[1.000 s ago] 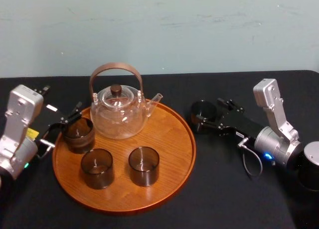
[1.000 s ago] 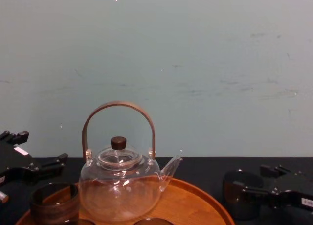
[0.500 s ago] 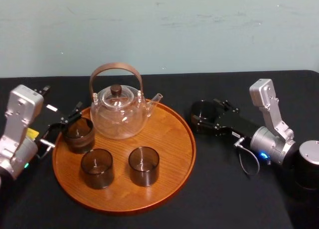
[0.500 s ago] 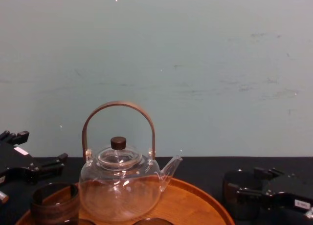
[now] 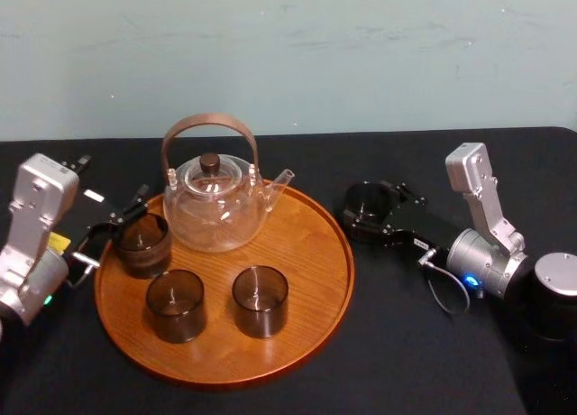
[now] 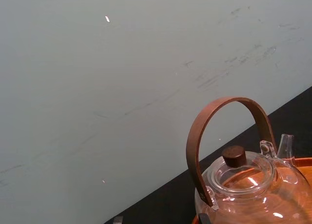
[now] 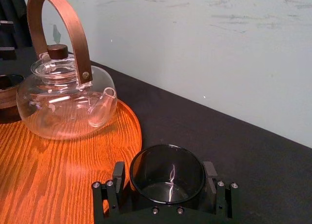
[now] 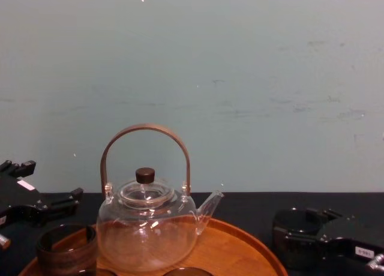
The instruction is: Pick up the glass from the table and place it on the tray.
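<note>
My right gripper will next pick up the glass by its round side (image 8: 290,247), so that it can set the dark smoked glass on the wooden tray (image 8: 237,246).
A dark smoky glass (image 5: 366,201) stands on the black table just right of the round orange-brown wooden tray (image 5: 306,318). My right gripper (image 5: 368,209) reaches in from the right and is open, with the glass (image 7: 168,177) deep between its black fingers (image 7: 118,174), one on each side. The glass (image 8: 292,227) rests on the table. My left gripper (image 5: 119,224) is parked, open, at the tray's left rim, beside a glass on the tray.
A clear glass teapot (image 5: 215,203) with a brown hoop handle stands at the back of the tray. Three dark glasses (image 5: 176,304) stand on the tray in front of it. The table's front right is bare black cloth.
My right gripper has slid left toward the tray, so the glass sits deeper between its fingers. The glass has stayed in place. The left arm has not moved.
</note>
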### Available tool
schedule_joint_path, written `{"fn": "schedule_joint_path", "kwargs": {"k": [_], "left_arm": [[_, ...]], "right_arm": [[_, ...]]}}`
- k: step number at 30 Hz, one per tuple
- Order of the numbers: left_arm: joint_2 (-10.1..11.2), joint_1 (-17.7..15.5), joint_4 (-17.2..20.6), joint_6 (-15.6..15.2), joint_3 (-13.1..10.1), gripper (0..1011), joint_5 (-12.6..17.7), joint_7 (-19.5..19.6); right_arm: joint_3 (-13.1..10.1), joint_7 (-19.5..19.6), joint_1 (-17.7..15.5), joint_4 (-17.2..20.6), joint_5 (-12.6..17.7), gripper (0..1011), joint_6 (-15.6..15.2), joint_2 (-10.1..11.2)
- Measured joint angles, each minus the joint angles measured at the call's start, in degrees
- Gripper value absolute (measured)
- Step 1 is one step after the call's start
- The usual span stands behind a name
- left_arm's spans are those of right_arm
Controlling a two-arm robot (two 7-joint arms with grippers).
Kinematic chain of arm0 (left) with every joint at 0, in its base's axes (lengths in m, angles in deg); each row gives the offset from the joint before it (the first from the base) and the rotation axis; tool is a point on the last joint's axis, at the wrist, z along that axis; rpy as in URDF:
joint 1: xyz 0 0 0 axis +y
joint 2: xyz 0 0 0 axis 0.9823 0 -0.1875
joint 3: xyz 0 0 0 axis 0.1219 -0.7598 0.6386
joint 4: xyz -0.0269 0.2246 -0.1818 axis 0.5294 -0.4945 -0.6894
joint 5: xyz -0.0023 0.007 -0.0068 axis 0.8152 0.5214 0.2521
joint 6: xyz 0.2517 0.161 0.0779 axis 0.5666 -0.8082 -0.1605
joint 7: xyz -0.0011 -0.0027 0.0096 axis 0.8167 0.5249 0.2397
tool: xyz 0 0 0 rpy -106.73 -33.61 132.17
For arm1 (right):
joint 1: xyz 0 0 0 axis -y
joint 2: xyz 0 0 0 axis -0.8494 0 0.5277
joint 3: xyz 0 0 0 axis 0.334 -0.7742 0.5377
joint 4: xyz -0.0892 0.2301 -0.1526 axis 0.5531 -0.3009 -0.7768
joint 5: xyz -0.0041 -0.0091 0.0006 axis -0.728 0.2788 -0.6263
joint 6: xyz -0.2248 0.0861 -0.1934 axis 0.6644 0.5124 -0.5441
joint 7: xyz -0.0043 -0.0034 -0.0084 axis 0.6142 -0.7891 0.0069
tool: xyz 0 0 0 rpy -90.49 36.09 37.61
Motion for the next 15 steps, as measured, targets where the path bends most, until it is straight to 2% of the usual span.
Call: {"fn": "schedule_joint_path", "kwargs": {"k": [15], "left_arm": [[0.0, 0.0, 0.0, 0.0, 0.0, 1001, 0.0, 0.0]], "right_arm": [[0.2, 0.1, 0.2, -0.3, -0.1, 1002, -0.1, -0.1]]}}
